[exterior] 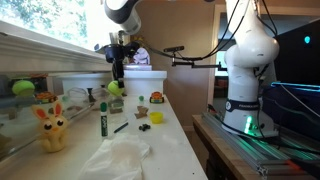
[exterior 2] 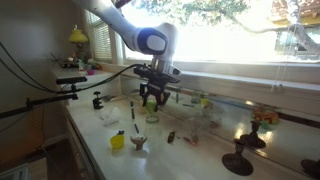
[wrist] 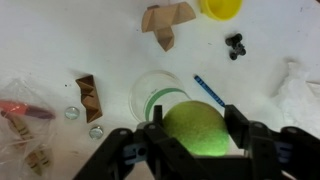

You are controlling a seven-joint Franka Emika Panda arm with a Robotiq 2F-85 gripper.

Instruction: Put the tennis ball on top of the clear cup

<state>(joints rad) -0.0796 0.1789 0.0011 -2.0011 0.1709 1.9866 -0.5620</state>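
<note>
I should open my gripper now, because the tennis ball's bottom [exterior: 114, 91] meets the clear cup's rim below my fingers and the ball would rest on top.
My gripper [wrist: 195, 140] is shut on the tennis ball [wrist: 195, 128], a yellow-green fuzzy ball held between the two black fingers. The clear cup [wrist: 155, 95] stands upside down on the white counter just below and slightly to the left of the ball in the wrist view; its rim is faint, with a green ring showing through. In both exterior views the gripper [exterior: 117, 72] [exterior 2: 152, 93] hangs over the counter with the ball [exterior: 114, 88] on the cup [exterior 2: 152, 115]. Ball and cup are touching.
A yellow toy rabbit [exterior: 50, 127], a green marker [exterior: 102, 118] and a crumpled white bag [exterior: 120, 158] lie nearer the front. Wooden blocks [wrist: 165, 20] [wrist: 88, 97], a blue pen [wrist: 208, 90], a black piece [wrist: 235, 45] and a plastic bag [wrist: 25, 115] surround the cup. The window ledge runs alongside.
</note>
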